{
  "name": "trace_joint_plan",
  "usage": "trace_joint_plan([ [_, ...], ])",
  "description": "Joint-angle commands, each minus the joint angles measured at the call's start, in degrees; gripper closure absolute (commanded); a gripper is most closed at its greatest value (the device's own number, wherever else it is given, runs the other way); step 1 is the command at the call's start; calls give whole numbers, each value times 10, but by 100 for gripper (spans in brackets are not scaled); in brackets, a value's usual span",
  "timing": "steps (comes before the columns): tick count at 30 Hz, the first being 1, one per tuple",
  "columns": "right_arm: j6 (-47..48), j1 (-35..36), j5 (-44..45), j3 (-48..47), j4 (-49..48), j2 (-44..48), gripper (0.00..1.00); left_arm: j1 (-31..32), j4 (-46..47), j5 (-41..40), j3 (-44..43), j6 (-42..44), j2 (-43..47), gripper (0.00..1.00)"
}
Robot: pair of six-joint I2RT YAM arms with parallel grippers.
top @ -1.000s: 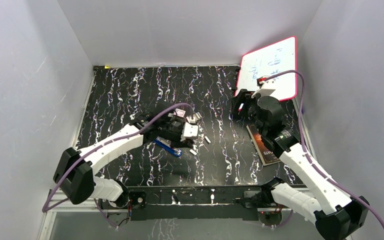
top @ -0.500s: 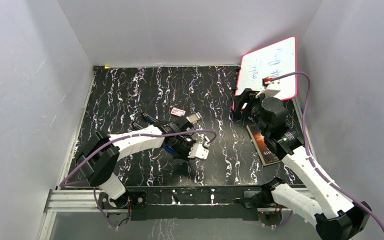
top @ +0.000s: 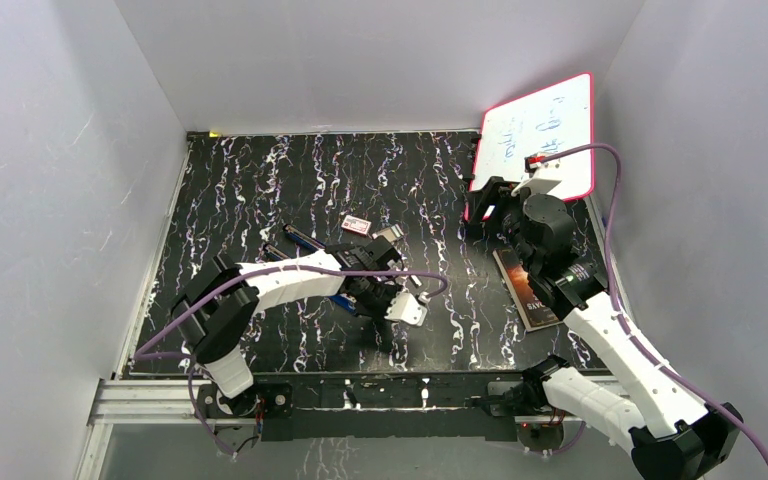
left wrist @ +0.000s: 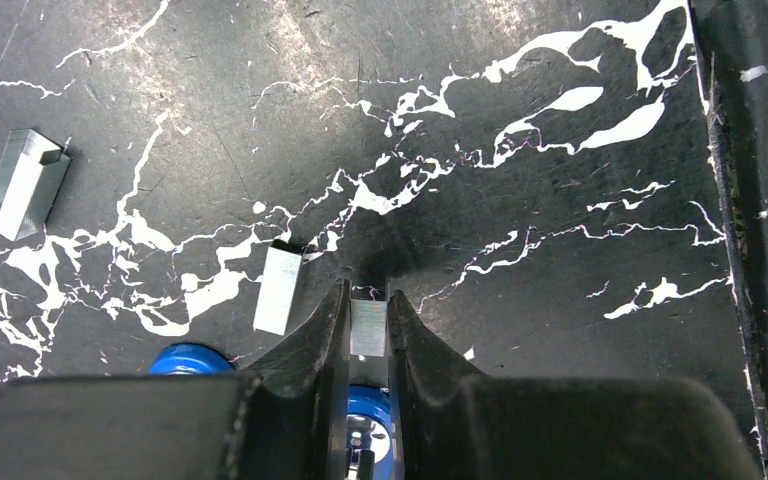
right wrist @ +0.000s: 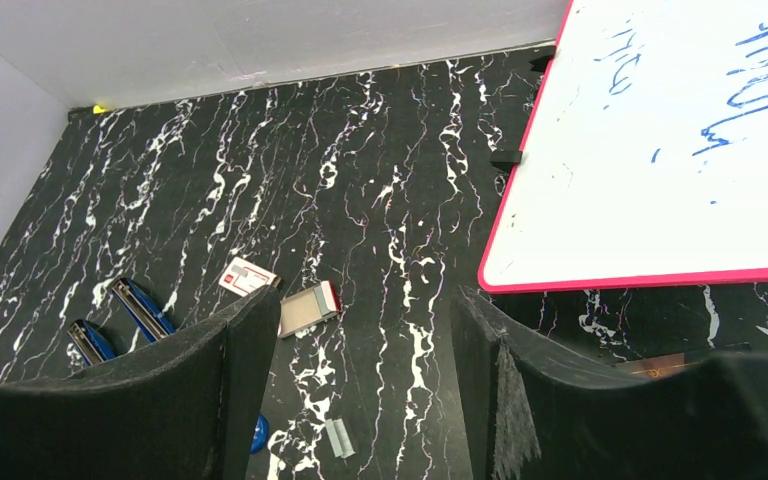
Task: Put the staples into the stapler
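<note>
My left gripper should open now. The block of staples is just above empty table, so it would land beside the loose strip of staples.
My left gripper is shut on a small silvery block of staples and holds it just above the black marbled table. In the top view this gripper is just right of two blue staplers, whose rounded ends show below my fingers. A loose strip of staples lies just left of the fingertips, and another lies further left. My right gripper hangs open and empty by the whiteboard, well above the table; a staple strip lies far below it.
A pink-framed whiteboard leans at the back right. A book lies under the right arm. A small red-and-white box and its open tray lie mid-table. The other ends of the same two blue staplers lie left. The table's front edge is close.
My left arm has swung right and toward the near edge. The right arm shifted slightly, then stayed still.
</note>
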State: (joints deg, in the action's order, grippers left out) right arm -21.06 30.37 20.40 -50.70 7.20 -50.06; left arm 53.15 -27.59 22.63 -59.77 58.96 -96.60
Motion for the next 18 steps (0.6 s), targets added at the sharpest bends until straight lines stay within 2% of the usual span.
trace_joint_plan([
  [1,-4,-4,-2,-2,-13,5,29,6,-17,-5,-13,16,-3,97],
  [9,-5,-4,-5,0,-7,2,28,7,-16,2,-14,13,-3,78],
  [18,-4,-5,-5,3,-3,-3,28,7,-16,11,-18,-4,3,73],
])
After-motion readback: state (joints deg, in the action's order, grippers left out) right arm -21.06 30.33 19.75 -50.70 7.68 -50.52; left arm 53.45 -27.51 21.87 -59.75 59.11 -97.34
